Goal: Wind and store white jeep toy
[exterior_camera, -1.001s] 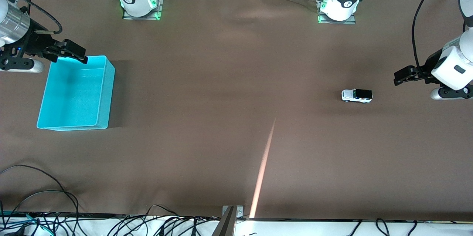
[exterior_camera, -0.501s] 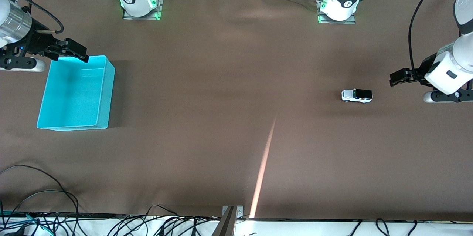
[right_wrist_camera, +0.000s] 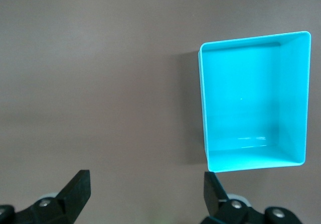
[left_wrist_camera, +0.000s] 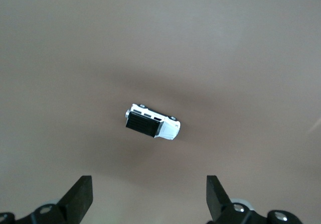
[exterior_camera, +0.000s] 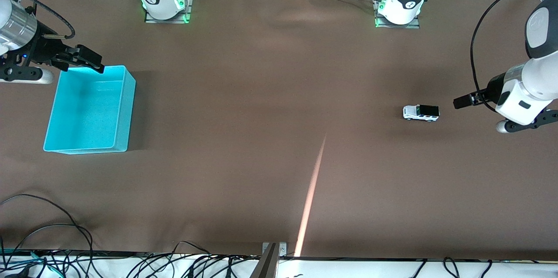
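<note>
The white jeep toy needs to be wound on its wheels, so my left gripper next needs to hold it by its sides [exterior_camera: 421,116] [left_wrist_camera: 151,114] beside the black roof.
The white jeep toy [exterior_camera: 420,113] stands on its wheels on the brown table toward the left arm's end. It has a black roof and also shows in the left wrist view [left_wrist_camera: 152,124]. My left gripper [exterior_camera: 461,102] hangs open and empty above the table, beside the jeep and apart from it; its own view [left_wrist_camera: 149,199] shows the wide gap. The cyan bin [exterior_camera: 129,108] sits empty at the right arm's end and shows in the right wrist view [right_wrist_camera: 204,108]. My right gripper [exterior_camera: 93,64] is open and empty over the bin's corner, with nothing between the jaws [right_wrist_camera: 145,194].
The two arm bases [exterior_camera: 165,1] [exterior_camera: 399,4] stand at the table's edge farthest from the front camera. A pale streak of light [exterior_camera: 310,199] crosses the table. Cables [exterior_camera: 43,234] and a metal bracket [exterior_camera: 270,260] lie along the edge nearest the front camera.
My left gripper has moved closer to the jeep and turned more edge-on in the front view. The right arm has hardly moved. The jeep and bin have not moved.
</note>
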You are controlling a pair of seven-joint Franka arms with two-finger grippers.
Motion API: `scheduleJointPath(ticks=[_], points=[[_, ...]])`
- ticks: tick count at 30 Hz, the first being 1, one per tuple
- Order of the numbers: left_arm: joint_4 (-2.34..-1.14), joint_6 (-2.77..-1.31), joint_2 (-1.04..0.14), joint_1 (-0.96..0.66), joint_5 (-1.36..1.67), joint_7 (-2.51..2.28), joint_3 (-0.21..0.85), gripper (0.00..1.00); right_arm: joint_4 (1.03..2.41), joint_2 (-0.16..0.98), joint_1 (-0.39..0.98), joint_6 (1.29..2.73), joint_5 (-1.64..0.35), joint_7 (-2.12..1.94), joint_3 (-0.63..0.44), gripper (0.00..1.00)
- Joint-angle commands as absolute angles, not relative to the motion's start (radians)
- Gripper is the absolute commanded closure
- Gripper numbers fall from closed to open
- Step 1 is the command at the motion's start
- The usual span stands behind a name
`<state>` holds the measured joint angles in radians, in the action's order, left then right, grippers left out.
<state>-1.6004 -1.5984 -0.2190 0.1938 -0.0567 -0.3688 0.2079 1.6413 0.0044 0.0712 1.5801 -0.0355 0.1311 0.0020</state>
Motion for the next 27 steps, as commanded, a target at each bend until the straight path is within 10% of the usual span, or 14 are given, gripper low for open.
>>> scheduleJointPath(ticks=[1,27], points=[[-1.598,-1.568,-0.258,0.190,-0.043,-0.567,0.206,0.00,1.660,-0.015,0.071,1.586,-0.017,0.132,0.002,0.00],[-2.068,-1.979,-0.150,0.201,-0.123,-1.331,0.207,0.00,1.776,-0.097,0.083,1.680,0.012,0.138,-0.015,0.00]])
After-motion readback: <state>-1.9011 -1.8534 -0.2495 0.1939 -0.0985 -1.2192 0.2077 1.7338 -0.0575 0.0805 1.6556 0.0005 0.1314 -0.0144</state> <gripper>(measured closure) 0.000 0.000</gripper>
